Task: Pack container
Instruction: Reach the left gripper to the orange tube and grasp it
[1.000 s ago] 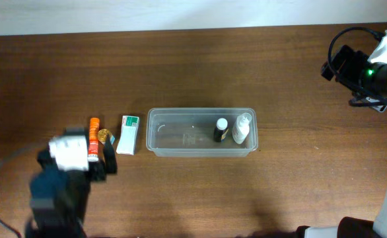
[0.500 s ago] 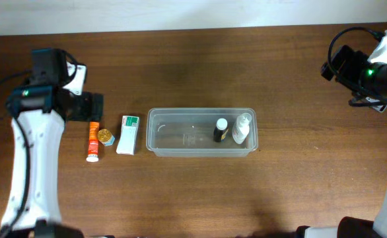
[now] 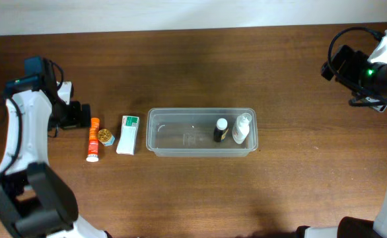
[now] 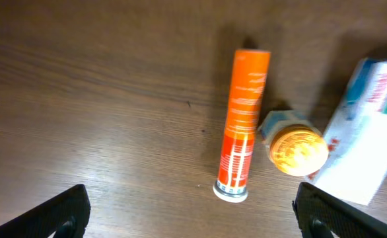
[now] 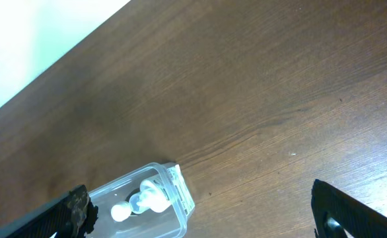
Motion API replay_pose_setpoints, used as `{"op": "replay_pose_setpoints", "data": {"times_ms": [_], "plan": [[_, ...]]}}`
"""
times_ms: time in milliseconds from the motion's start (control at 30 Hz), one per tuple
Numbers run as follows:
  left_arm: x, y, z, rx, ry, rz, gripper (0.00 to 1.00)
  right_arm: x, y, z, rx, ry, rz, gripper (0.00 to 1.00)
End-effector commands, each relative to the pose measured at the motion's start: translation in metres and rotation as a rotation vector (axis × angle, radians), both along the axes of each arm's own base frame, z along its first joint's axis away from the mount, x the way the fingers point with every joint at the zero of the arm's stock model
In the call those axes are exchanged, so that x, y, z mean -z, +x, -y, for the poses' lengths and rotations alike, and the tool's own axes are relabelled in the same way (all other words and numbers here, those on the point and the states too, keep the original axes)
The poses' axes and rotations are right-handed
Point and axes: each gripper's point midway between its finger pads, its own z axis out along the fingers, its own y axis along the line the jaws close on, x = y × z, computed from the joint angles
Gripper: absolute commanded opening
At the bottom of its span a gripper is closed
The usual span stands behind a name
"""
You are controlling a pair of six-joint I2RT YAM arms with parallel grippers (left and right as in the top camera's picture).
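My left gripper grabs the tube's long sides near the middle next, to lay the orange tube (image 3: 93, 139) lengthwise in the container.
The clear plastic container (image 3: 180, 137) lies mid-table. It holds a dark bottle with a white cap (image 3: 220, 129) and a white bottle (image 3: 242, 127) at its right end. To its left lie a white-and-green box (image 3: 128, 134), a small gold-lidded jar (image 3: 105, 136) and an orange tube (image 3: 93, 139). My left gripper (image 3: 82, 116) is open and empty, just left of the tube's top end. In the left wrist view the tube (image 4: 243, 122), jar (image 4: 299, 149) and box (image 4: 372, 139) lie ahead of the open gripper (image 4: 193, 225). My right gripper (image 3: 332, 65) is open and empty, high at the far right.
The right wrist view shows the container's right end (image 5: 180, 192) with the white bottle (image 5: 144, 198) inside, and bare wooden table around it. A white wall edge runs along the back of the table (image 3: 180, 13).
My left arm has swung from the front-left of the table to the left side, with its gripper now beside the orange tube's top end. The right arm and the items have not moved.
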Motion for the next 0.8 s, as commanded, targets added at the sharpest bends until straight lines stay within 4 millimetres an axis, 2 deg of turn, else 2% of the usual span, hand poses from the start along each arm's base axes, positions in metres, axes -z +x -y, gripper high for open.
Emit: {"op": "replay_pose_setpoints", "data": {"times_ms": [0,233,567,667,767], "plan": [[0.025,0.004,0.009,0.047,-0.06,-0.06,0.98,-0.001,0.001,0.002,0.009,0.008,0.005,0.98],[0.066,-0.001,0.011,0.06,-0.095,-0.172,0.94,-0.001,0.001,0.002,0.009,0.008,0.005,0.98],[0.085,0.001,0.01,0.074,-0.101,-0.2,0.91,-0.001,0.001,0.002,0.009,0.008,0.005,0.99],[0.092,0.0,0.01,0.074,-0.104,-0.217,0.82,-0.001,0.001,0.002,0.009,0.007,0.005,0.98],[0.101,-0.001,0.01,0.073,-0.11,-0.235,0.78,-0.001,0.001,0.002,0.009,0.008,0.005,0.98]]}}
